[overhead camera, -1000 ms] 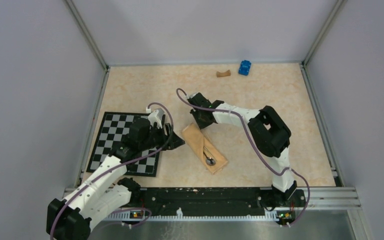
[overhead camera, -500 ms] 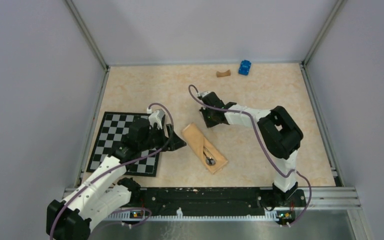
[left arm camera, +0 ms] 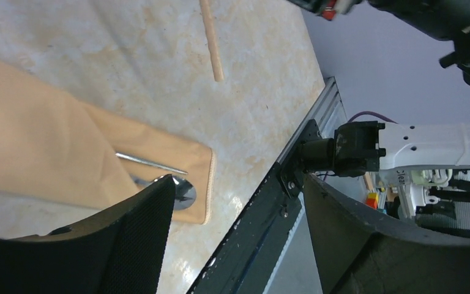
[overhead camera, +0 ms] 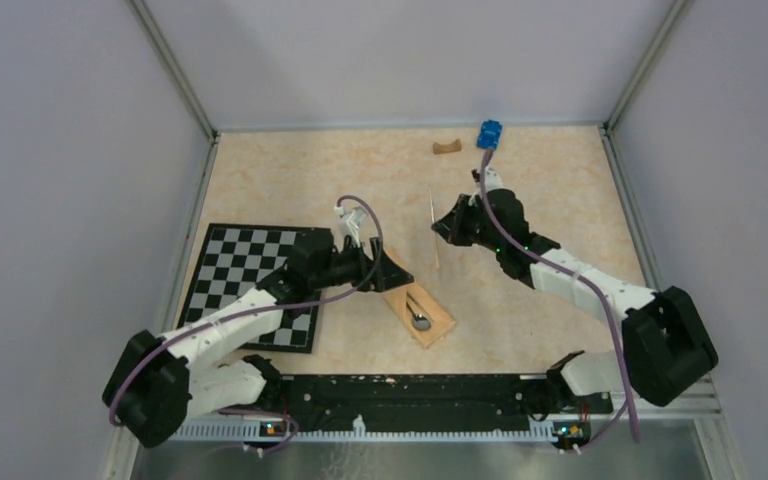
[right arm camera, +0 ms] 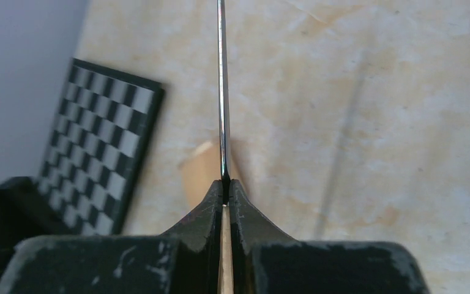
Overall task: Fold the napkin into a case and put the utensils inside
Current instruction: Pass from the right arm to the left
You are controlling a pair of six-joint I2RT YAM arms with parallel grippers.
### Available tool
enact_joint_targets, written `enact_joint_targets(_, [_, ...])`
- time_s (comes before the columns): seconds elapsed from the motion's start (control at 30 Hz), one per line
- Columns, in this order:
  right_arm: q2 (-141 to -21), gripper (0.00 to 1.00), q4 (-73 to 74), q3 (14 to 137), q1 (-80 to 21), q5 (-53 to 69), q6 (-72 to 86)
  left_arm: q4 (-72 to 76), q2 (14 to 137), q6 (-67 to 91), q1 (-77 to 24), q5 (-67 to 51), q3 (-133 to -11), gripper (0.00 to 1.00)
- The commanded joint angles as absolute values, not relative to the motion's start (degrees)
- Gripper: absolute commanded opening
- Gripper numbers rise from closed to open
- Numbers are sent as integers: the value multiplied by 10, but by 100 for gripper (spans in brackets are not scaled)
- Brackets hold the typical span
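Note:
The left gripper next needs to grab the slim utensil by its peach-colored end (left arm camera: 214, 55), so the utensil's silver handle stays free for the right gripper to regrasp.
The peach-orange napkin (overhead camera: 412, 300) lies folded into a narrow case (left arm camera: 43, 141) slanting across the table's middle. A round-bowled spoon (overhead camera: 420, 322) rests on its near end, with its bowl (left arm camera: 185, 191) and a thin silver handle (left arm camera: 150, 163) in the left wrist view. My left gripper (overhead camera: 397, 275) hovers over the case's far end, its jaws (left arm camera: 238, 184) wide apart and empty. My right gripper (overhead camera: 444, 228) is up to the right of the case, shut (right arm camera: 223, 185) on a slim straight utensil (overhead camera: 433, 222) that sticks out past its fingertips (right arm camera: 221, 92).
A black-and-white checkerboard mat (overhead camera: 250, 285) lies left of the case. A blue toy car (overhead camera: 489, 134) and a brown curved block (overhead camera: 447, 148) sit near the back wall. A metal rail (overhead camera: 440, 385) runs along the near edge.
My right gripper has shut and swung right, away from the case's far end, now with the slim utensil in it. My left gripper moved right over that end and opened wider.

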State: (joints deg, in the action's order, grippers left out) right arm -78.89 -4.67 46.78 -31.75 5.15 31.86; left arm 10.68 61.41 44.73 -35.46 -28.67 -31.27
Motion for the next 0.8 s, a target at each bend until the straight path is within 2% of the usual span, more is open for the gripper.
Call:
enact_joint_targets(0.0, [-706,0,-196,407,-320,92,480,216,684,452,-414,-234,-377,80])
enact_joint_targets(0.27, [-622,0,-226,344,-328,91,571,260,742,465,-437,-191,-395,64])
enact_joint_targets(0.53, [-579,0,-224,317,-348,63,601,283,781,476,-448,-208,-410,48])
enact_joint_targets(0.6, [-578,0,-223,316,-355,57,602,282,784,477,-450,-212,-414,38])
enact_joint_targets(0.7, [-572,0,-209,314,-357,59,591,266,773,464,-450,-213,-409,11])
enact_joint_targets(0.73, [-565,3,-201,311,-356,56,578,252,761,455,-450,-213,-407,2])
enact_joint_targets(0.77, [-555,13,-190,309,-357,53,548,229,749,439,-450,-211,-406,0])
